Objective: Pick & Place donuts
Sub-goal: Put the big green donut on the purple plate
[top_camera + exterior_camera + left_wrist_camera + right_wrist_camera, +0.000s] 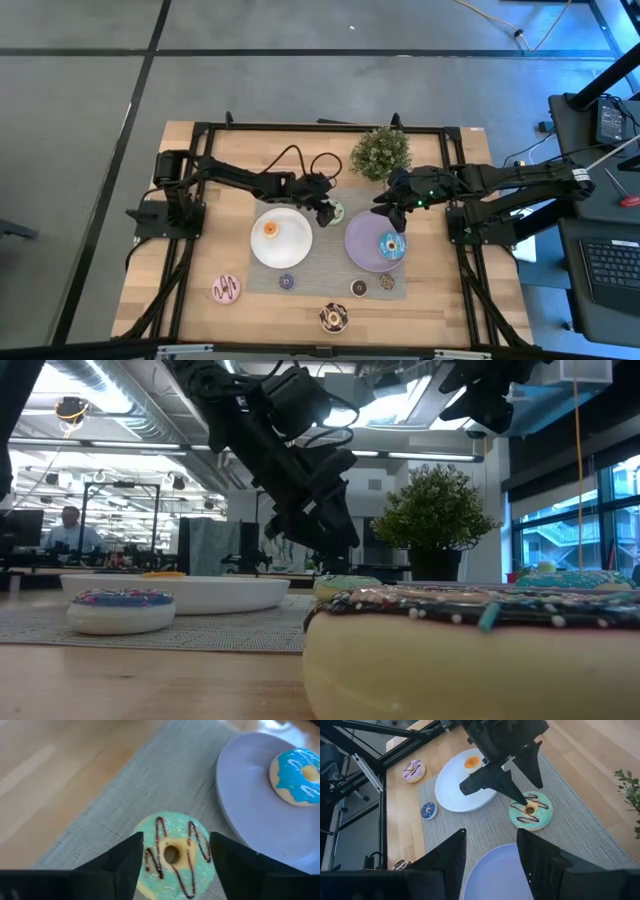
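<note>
Next, my left gripper grabs the green-white donut by its ring (336, 212) beside the hole and brings the donut up to my right gripper.
The green-white donut (172, 855) with chocolate lines lies flat on the grey mat (130, 795), between the white plate (281, 238) and the lilac plate (362, 245). My left gripper (175, 852) is open just above it, one finger over each side, touching nothing; it also shows in the right wrist view (532, 792). My right gripper (490, 855) is open and empty above the lilac plate's far edge (395, 215). An orange mini donut (270, 229) lies on the white plate. The blue donut (391, 245) lies on the lilac plate.
On the table's near part lie the pink donut (227, 289), a purple mini (287, 281), a dark brown mini (359, 288), a speckled mini (386, 283) and the chocolate-sprinkled donut (333, 318). A potted plant (381, 153) stands at the far edge.
</note>
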Robot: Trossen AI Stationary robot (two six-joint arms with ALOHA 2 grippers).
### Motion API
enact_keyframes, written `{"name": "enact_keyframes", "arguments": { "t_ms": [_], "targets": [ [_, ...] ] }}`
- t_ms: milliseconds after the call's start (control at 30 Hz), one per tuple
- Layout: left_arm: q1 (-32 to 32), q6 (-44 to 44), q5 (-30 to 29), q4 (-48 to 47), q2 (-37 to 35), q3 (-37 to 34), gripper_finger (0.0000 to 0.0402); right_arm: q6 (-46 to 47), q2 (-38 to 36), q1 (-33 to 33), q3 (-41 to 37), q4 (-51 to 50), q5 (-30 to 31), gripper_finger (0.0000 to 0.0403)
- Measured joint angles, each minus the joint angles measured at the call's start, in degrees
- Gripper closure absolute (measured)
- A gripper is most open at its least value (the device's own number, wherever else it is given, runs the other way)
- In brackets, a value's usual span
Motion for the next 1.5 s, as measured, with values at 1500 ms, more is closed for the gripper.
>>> {"name": "enact_keyframes", "arguments": {
  "t_ms": [1500],
  "targets": [
    [-0.87, -10.16, -1.44, -2.34, 5.49, -0.03, 0.0185, -0.21, 0.02, 0.00, 0.02, 0.09, 0.07, 0.0226]
  ]
}}
